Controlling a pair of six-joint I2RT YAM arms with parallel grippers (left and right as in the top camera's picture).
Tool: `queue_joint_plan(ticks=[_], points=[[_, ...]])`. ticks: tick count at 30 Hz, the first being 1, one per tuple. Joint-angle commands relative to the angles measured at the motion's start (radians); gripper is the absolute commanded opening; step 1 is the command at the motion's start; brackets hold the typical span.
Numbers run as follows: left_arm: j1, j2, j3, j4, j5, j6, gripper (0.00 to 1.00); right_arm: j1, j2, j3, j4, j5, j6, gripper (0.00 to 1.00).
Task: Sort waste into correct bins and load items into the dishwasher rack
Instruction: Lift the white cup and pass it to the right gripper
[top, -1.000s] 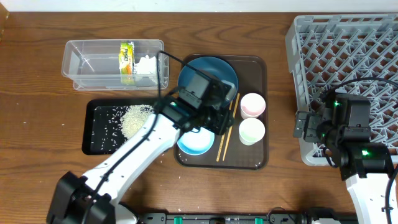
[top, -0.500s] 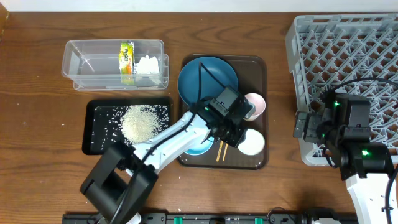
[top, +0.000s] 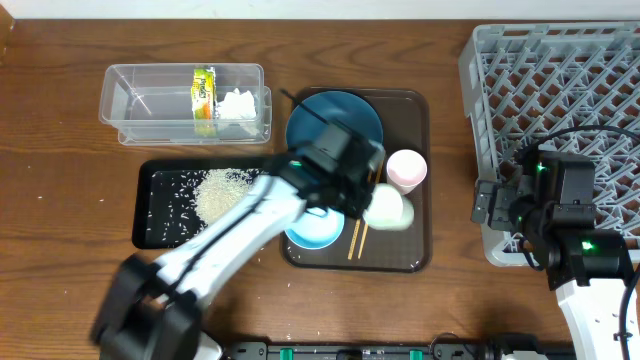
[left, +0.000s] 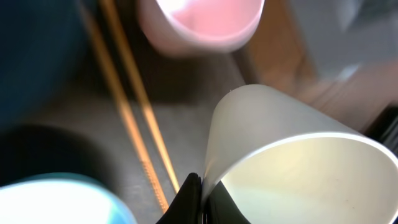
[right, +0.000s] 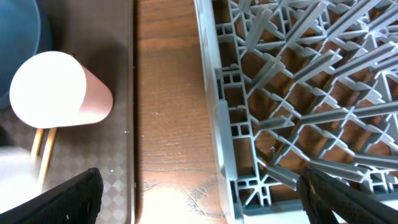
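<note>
The cup's rim needs to stay free to load the cup opening-down into the rack (top: 560, 90), so my right gripper needs to grab the pale green cup around its base end (top: 404, 213).
My left gripper (top: 364, 200) is shut on the rim of the pale green cup (top: 388, 209) and holds it tilted over the brown tray. In the left wrist view the fingers (left: 200, 200) pinch the cup wall (left: 267, 124). The pink cup (top: 406, 170) (left: 199, 25) stands just behind it. Two chopsticks (top: 353, 240) (left: 127, 99) lie beside the pale blue bowl (top: 310, 230). The blue plate (top: 335, 112) lies at the tray's back. My right gripper (top: 490, 205) (right: 199, 202) is open and empty at the front left corner of the grey rack (top: 560, 90) (right: 292, 93).
The brown serving tray (top: 420, 255) holds the dishes. The clear tub (top: 140, 100) holds the wrapper (top: 204, 98) and tissue (top: 238, 104). The black tray (top: 160, 200) holds a rice heap (top: 222, 192). A strip of bare table (right: 168, 124) separates the tray and the rack.
My left arm swung right over the tray, closed on the pale green cup's rim and tipped it, shifting it slightly left. The right arm has not moved.
</note>
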Motion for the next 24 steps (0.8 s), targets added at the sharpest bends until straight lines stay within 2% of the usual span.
queue_joint_plan(ticks=[1,4,6,10,13,15,24], points=[[0.108,-0.104,0.008,0.033,0.126,-0.068,0.06,-0.005,-0.005,0.021,0.021,-0.097,-0.008,0.99],[0.210,-0.121,0.008,0.130,0.355,-0.121,0.06,-0.005,-0.002,0.020,0.084,-0.371,-0.122,0.99],[0.271,-0.105,0.008,0.220,0.520,-0.185,0.06,-0.005,0.008,0.020,0.134,-0.630,-0.234,0.99],[0.326,-0.061,0.008,0.365,0.723,-0.320,0.06,-0.004,0.045,0.020,0.229,-0.980,-0.336,0.99],[0.329,-0.024,0.008,0.460,0.853,-0.398,0.06,-0.004,0.077,0.020,0.299,-1.091,-0.348,0.99],[0.322,-0.007,0.008,0.497,0.908,-0.435,0.06,-0.004,0.094,0.020,0.335,-1.098,-0.349,0.99],[0.273,0.005,0.008,0.499,0.925,-0.451,0.06,-0.004,0.132,0.020,0.537,-1.195,-0.346,0.98]])
